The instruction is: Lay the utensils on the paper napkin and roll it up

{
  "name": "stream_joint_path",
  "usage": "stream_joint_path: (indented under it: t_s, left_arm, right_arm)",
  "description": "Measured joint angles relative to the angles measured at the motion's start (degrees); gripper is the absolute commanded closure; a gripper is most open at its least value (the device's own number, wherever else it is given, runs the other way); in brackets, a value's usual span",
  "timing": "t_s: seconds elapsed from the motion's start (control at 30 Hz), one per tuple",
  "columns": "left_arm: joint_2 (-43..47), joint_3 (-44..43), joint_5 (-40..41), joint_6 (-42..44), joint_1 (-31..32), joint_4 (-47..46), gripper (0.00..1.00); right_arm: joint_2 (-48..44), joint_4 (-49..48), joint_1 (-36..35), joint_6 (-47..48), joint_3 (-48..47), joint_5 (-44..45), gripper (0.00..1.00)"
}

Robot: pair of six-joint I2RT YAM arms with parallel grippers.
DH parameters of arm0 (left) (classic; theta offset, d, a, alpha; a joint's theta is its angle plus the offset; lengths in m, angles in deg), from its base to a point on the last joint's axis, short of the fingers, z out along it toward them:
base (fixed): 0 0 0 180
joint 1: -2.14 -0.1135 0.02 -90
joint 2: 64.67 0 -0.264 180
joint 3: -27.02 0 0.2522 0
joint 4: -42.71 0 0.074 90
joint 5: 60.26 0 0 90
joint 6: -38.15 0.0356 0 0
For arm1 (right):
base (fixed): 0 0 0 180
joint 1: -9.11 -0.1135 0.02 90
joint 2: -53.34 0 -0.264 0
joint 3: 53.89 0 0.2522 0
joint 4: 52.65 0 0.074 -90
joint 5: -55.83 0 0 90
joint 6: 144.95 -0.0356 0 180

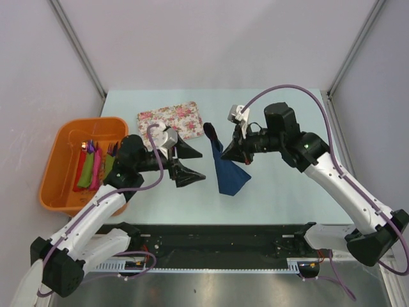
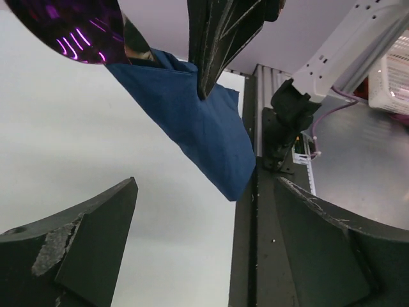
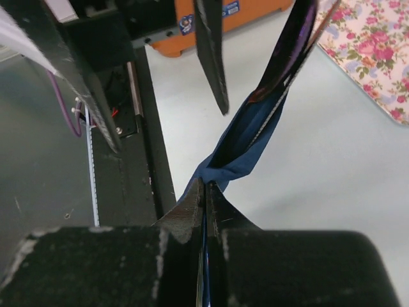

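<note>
Next, the left gripper pinches the napkin (image 1: 230, 174) around the utensil (image 1: 210, 132) near the utensil's spoon end, leaving the loose paper free to roll.
The navy paper napkin (image 1: 230, 174) is folded loosely around a dark purple utensil (image 1: 210, 132), whose spoon end sticks out toward the floral tray. My right gripper (image 1: 232, 153) is shut on the napkin's upper edge; in the right wrist view its tips (image 3: 206, 185) pinch the bunched blue paper (image 3: 246, 147), and the purple utensil (image 3: 297, 38) runs away inside the fold. My left gripper (image 1: 186, 161) stands open just left of the napkin, touching nothing. In the left wrist view the napkin (image 2: 198, 121) and the spoon bowl (image 2: 70, 25) lie beyond the left gripper (image 2: 204, 224).
A floral tray (image 1: 171, 118) lies at the back of the table, just behind the left gripper. An orange basket (image 1: 64, 185) at the far left holds red, pink and green rolls (image 1: 92, 167). The table's near edge meets a black rail (image 1: 217, 236).
</note>
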Motion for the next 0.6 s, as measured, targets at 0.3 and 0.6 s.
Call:
stream_joint_path:
  t_s: [0.3, 0.6]
  left_arm:
    - [-0.2, 4.33, 0.94, -6.14, 5.97, -11.28, 0.11]
    - [-1.77, 5.73, 3.5, -15.02, 8.92, -23.89, 0.16]
  right_arm:
    - [-4.55, 0.9, -8.7, 3.04, 0.0, 6.1, 1.0]
    - [-4.98, 0.83, -12.28, 3.19, 0.0, 10.25, 1.0]
